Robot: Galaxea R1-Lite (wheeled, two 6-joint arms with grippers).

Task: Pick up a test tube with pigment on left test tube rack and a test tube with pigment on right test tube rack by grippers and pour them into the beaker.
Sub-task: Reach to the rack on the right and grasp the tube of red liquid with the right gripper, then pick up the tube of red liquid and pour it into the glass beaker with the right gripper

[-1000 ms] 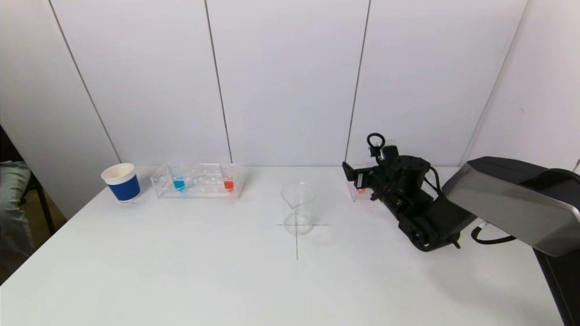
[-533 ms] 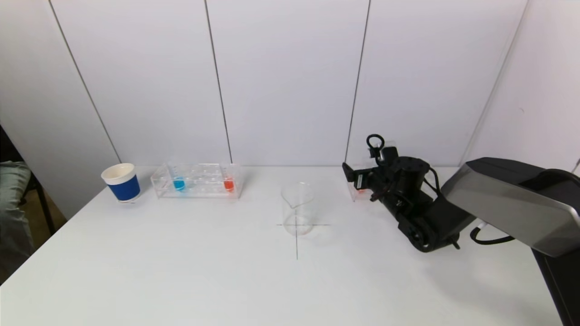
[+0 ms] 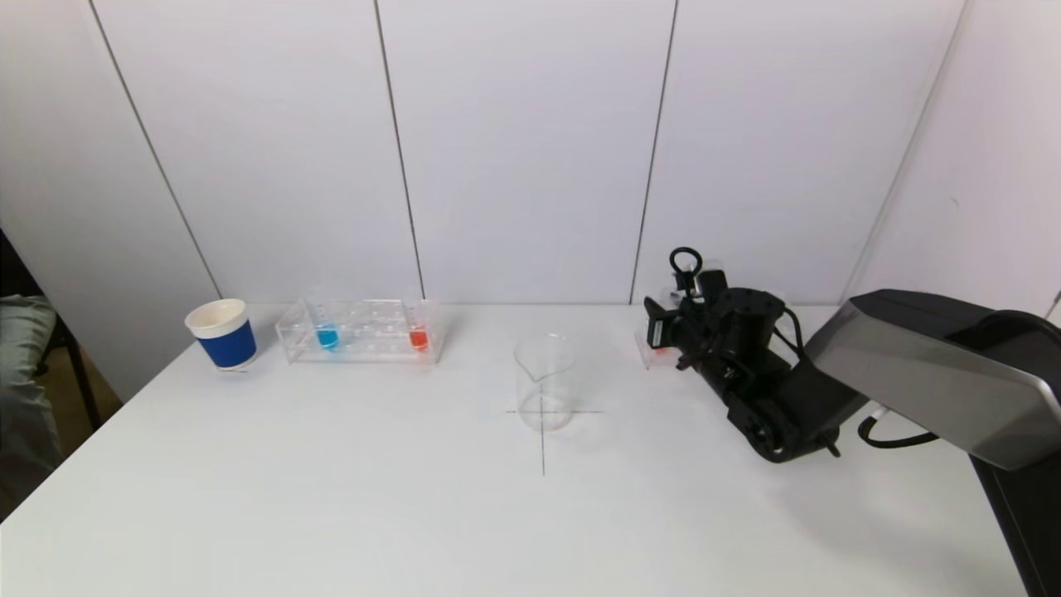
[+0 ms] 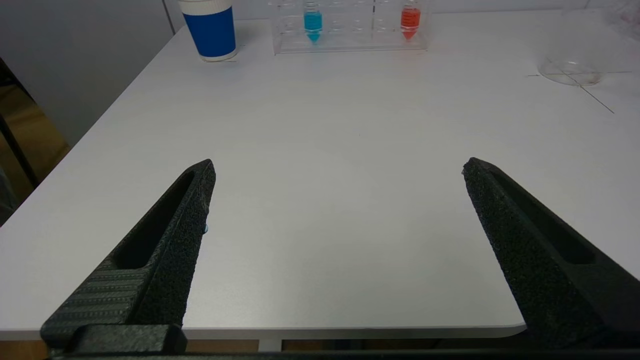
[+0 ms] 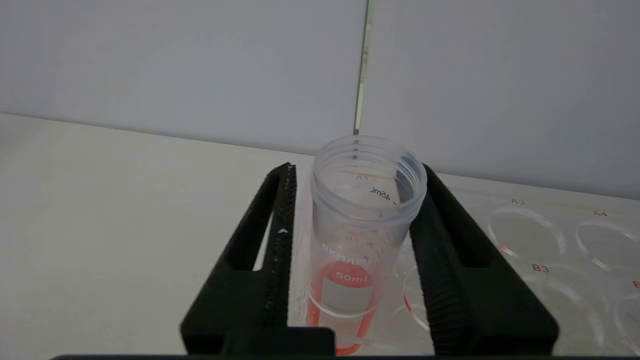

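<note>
I should grab the test tube with my right gripper just under its open rim [image 5: 362,227], because the clear rack closes around the tube's lower part.
The right rack [image 3: 645,355] is clear and mostly hidden behind my right gripper [image 3: 661,330]. In the right wrist view my right gripper [image 5: 358,170] is closing and straddles an uncapped 50 mL tube [image 5: 350,250] with red pigment at its bottom, standing in the right rack [image 5: 550,240]. One finger touches the tube's rim; the other stands a small gap off. The left rack [image 3: 360,332] holds a blue-pigment tube [image 3: 327,336] and a red-pigment tube [image 3: 419,337]. The empty glass beaker [image 3: 544,381] stands at mid-table. My left gripper [image 4: 337,162] is open and empty over the table's near edge.
A blue paper cup [image 3: 222,333] stands left of the left rack, near the table's left edge. The wall runs close behind both racks. The left wrist view shows the cup [image 4: 210,30], left rack [image 4: 350,42] and beaker [image 4: 570,70] far off.
My right gripper's fingers have drawn closer together round the tube in the right rack. Nothing else has moved.
</note>
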